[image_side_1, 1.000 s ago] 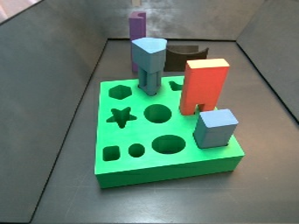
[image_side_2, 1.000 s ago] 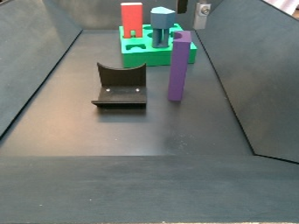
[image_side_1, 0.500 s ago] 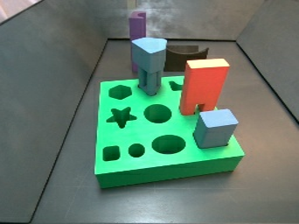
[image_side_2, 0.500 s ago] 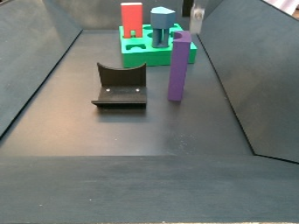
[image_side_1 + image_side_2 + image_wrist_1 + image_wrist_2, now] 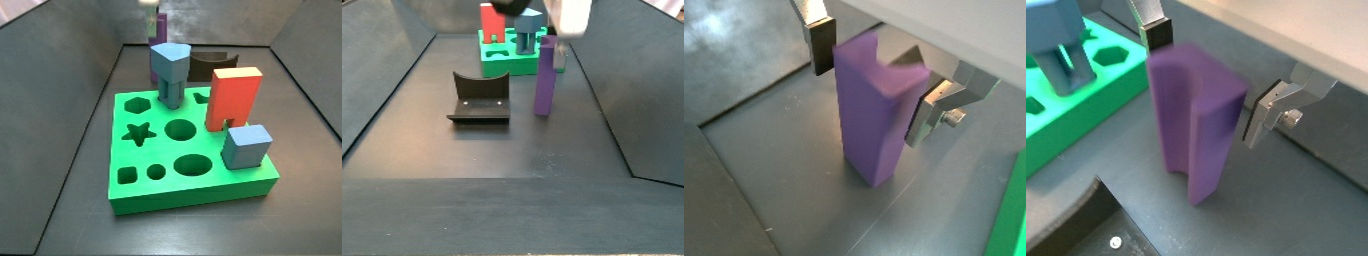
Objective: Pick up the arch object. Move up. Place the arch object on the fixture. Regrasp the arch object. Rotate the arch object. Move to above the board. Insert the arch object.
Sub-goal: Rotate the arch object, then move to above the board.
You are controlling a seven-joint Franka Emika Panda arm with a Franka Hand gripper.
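Note:
My gripper is to grab the purple arch object by its notched end [image 5: 885, 76] next, to lift it and move it above the green board.
The purple arch object [image 5: 547, 85] stands upright on the dark floor between the green board [image 5: 500, 66] and the near end, to the right of the black fixture [image 5: 478, 98]. In both wrist views the arch object [image 5: 871, 115] [image 5: 1193, 125] rises between my fingers. My gripper [image 5: 871, 85] [image 5: 1207, 78] is open around its top, with a gap on each side between the pads and the purple faces. A side view shows the gripper [image 5: 567, 18] just over the arch object's top. From behind the board most of the arch object's length [image 5: 159, 24] shows.
On the board [image 5: 140, 160] stand a red-orange block [image 5: 234, 98], a grey-blue pentagon-topped post [image 5: 170, 70] and a small blue cube [image 5: 247, 146]. The fixture [image 5: 211, 66] sits behind them. Sloped dark walls [image 5: 616, 90] close in the floor on both sides.
My gripper has come down from the upper edge of the side view and now straddles the top of the arch object. The arch object itself has not moved.

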